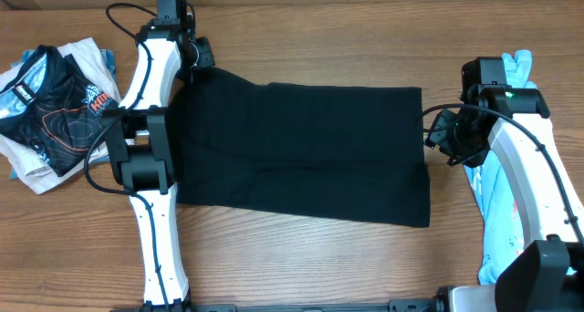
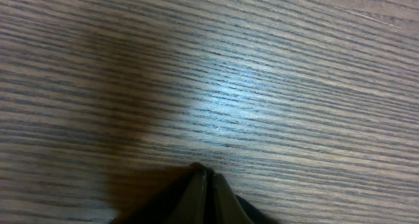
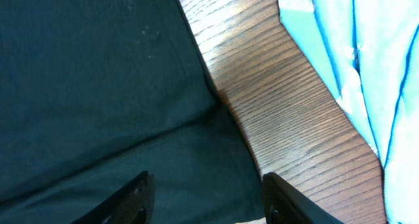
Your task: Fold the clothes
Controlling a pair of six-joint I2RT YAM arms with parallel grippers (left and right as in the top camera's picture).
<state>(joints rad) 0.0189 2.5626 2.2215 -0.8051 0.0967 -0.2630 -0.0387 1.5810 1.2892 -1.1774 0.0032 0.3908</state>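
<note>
My right gripper needs to grab the black T-shirt's far corner (image 1: 417,91) next, to match the corner of my left gripper. I will then fold the far edge of the T-shirt over nearer.
A large plain black T-shirt (image 1: 301,152) lies flat as a wide rectangle in the middle of the table. At its far left corner is my left gripper (image 1: 202,55). In the left wrist view its fingers (image 2: 196,198) are pressed together against the wood, with a sliver of black cloth (image 2: 252,212) beside them. My right gripper (image 1: 445,137) hovers at the shirt's right edge. Its fingers stand apart over the black fabric (image 3: 98,86) and nothing is between them. A light blue tee (image 1: 497,212) lies under the right arm and shows again at the right of the right wrist view (image 3: 357,67).
A heap of black, white and grey printed garments (image 1: 55,102) sits at the table's left edge. Bare wood (image 3: 281,106) separates the black shirt from the blue tee. The left arm (image 1: 151,166) stretches along the shirt's left side.
</note>
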